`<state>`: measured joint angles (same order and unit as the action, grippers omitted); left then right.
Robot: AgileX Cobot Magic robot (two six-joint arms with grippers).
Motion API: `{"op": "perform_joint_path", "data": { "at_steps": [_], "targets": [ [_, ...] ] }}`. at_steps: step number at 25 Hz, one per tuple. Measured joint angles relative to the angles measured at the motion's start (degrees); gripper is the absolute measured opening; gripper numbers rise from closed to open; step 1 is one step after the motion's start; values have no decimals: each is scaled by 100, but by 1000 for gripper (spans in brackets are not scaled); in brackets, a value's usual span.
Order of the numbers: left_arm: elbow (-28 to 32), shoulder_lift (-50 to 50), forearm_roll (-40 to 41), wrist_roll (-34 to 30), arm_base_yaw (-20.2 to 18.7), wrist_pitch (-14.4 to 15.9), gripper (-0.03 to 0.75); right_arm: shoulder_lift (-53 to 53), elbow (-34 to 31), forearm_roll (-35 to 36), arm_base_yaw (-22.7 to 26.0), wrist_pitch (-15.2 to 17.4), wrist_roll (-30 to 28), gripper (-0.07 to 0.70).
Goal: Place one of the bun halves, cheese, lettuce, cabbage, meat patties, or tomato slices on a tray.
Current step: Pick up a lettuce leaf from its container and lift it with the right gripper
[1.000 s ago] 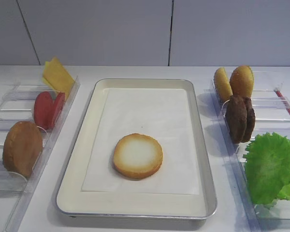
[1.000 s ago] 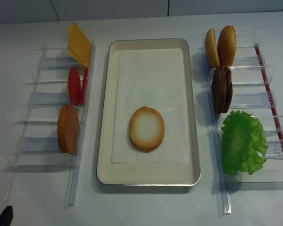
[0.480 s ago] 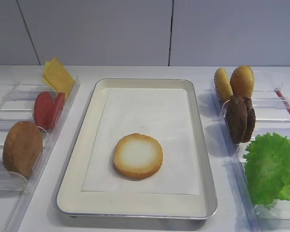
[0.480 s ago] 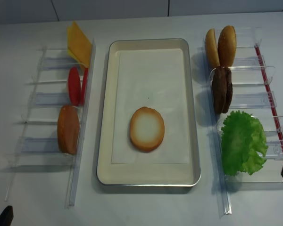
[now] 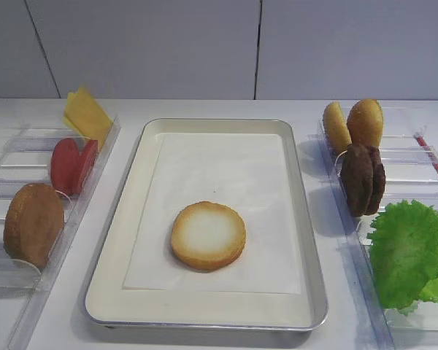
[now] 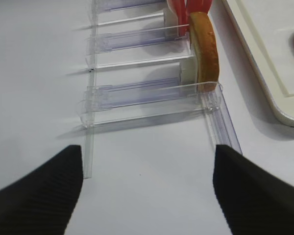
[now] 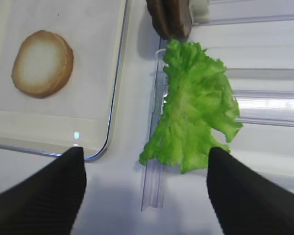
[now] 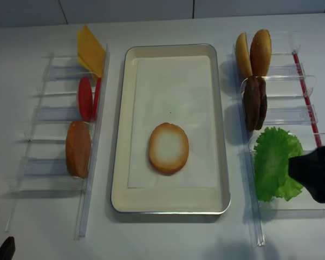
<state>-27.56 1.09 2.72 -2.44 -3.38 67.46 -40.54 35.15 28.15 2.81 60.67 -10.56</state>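
My right gripper should next grab the green leaf by its ruffled edge (image 8: 284, 196) to lay lettuce over the tray's bun half.
A flat bun half (image 5: 208, 235) lies pale face up on the paper-lined silver tray (image 5: 307, 219). The frilly green lettuce (image 8: 273, 162) leans in the near right bin. My right gripper (image 7: 144, 152) hovers open at its near right side, one finger on either side of the leaf's lower edge (image 7: 186, 156), gripping nothing. Behind the lettuce stand the meat patties (image 5: 363, 179) and two bun halves (image 5: 354, 124). The left bins hold cheese (image 5: 87, 117), tomato slices (image 5: 73, 164) and a domed bun half (image 6: 204, 51). My left gripper (image 6: 147, 149) is open over bare table.
Clear plastic bins (image 8: 59, 114) flank the tray on both sides, with thin upright dividers. The right bin's front rail (image 7: 154, 186) runs just below my right gripper. A red strip (image 8: 303, 81) lines the right bin's outer edge. A white wall stands behind the table.
My right gripper has come in from the lower right edge of the overhead view and now sits over the lettuce's right side. Nothing else has moved.
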Motion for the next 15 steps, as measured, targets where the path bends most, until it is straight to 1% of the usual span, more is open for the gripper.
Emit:
{"op": "perform_joint_path", "data": {
  "at_steps": [2, 6, 13, 15],
  "targets": [
    [0, 0, 0, 0, 0, 0, 531, -413, 0, 88, 0, -75, -191, 543],
    [0, 0, 0, 0, 0, 0, 531, -966, 0, 195, 0, -340, -469, 538],
    [0, 0, 0, 0, 0, 0, 531, -1663, 0, 463, 0, -645, -858, 519],
    [0, 0, 0, 0, 0, 0, 531, -1760, 0, 649, 0, -710, -968, 517]
  ]
}}
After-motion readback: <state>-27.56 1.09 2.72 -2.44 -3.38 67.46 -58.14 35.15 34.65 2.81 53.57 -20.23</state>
